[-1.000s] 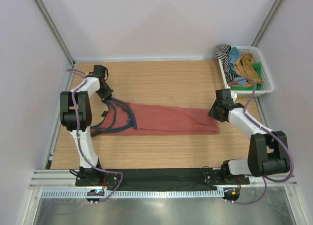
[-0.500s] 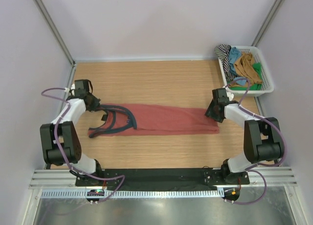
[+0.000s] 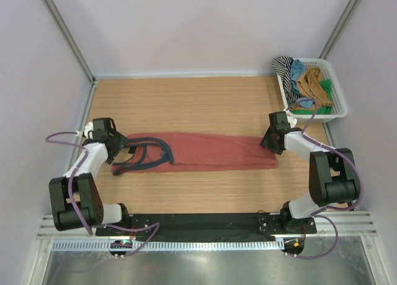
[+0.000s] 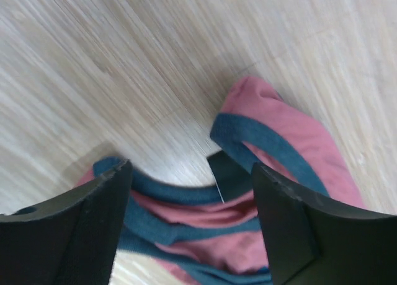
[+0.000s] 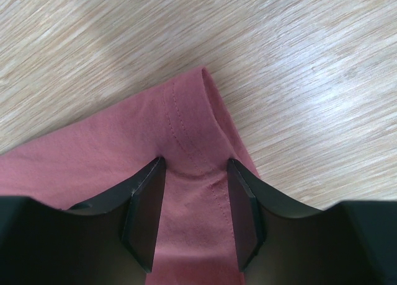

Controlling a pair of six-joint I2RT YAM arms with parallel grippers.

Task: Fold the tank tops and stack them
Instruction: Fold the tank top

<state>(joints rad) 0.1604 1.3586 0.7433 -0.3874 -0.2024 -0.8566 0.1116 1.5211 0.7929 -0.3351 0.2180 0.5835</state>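
The rust-red tank top needs to be turned straight for folding. My left gripper should next grab it by a navy-trimmed strap, opposite the hem corner.
The rust-red tank top (image 3: 211, 152) lies flat and long across the table, its navy-trimmed straps (image 3: 146, 155) at the left end. My left gripper (image 3: 119, 147) is open just over those straps. In the left wrist view its fingers (image 4: 80, 235) stand wide apart above the navy straps (image 4: 260, 136), holding nothing. My right gripper (image 3: 268, 142) sits on the far right corner of the hem. In the right wrist view that gripper (image 5: 192, 173) has its jaws apart, straddling the stitched hem (image 5: 186, 130), with the cloth slightly puckered between them.
A white basket (image 3: 319, 118) at the back right holds more tank tops: striped (image 3: 284, 68), blue (image 3: 298, 68), ochre-brown (image 3: 313, 80) and green (image 3: 324, 87). Bare wood table (image 3: 205, 105) surrounds the red top. Metal frame posts stand at the back corners.
My left gripper came toward the front and to the left with the straps, then opened and let them go onto the table. The right gripper dipped slightly at the hem.
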